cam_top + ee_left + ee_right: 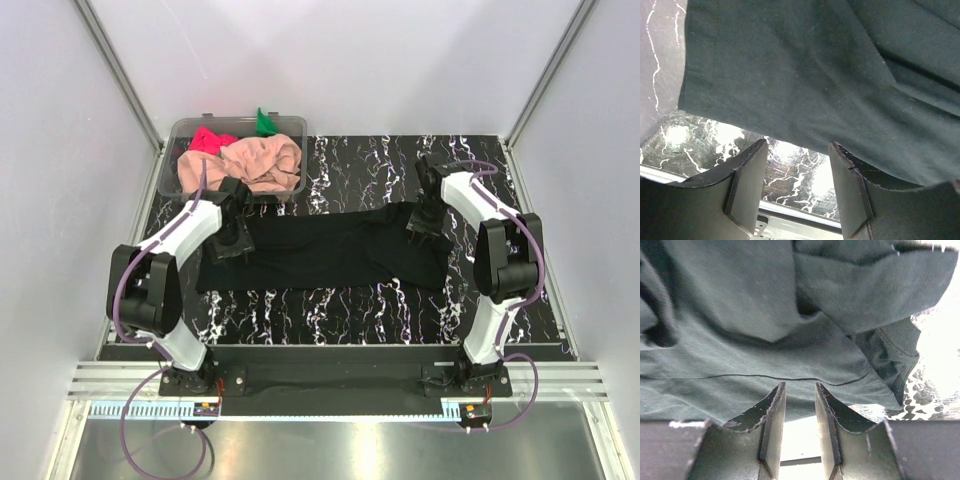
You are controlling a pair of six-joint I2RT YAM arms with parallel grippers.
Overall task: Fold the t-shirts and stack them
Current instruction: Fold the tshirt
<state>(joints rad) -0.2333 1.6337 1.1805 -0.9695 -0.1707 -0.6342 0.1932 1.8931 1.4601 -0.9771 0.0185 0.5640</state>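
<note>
My left gripper grabs the black t-shirt (pixel 330 250) by its near edge (pixel 236 289) next, opposite the rumpled end. It then turns the t-shirt lengthwise.
A large black t-shirt (pixel 330 250) lies spread across the middle of the black marble table (pixel 330 310), rumpled at its right end. My left gripper (pixel 235 248) is at its left end. In the left wrist view it (pixel 797 145) stands open just short of the cloth's edge (pixel 805 75), with bare table between the fingers. My right gripper (pixel 428 228) is at the shirt's right end. Its jaws (pixel 800 386) are narrowly open at a folded hem (pixel 765 340), pinching nothing. The peach-pink (pixel 260 160), bright pink-red (pixel 210 140) and green (pixel 264 122) t-shirts lie bunched in a tub.
The clear plastic tub (pixel 240 119) stands at the table's back left corner, just behind the left arm. White walls with metal rails close in the left, right and back sides. Bare marble table shows in front of the shirt and at the back right.
</note>
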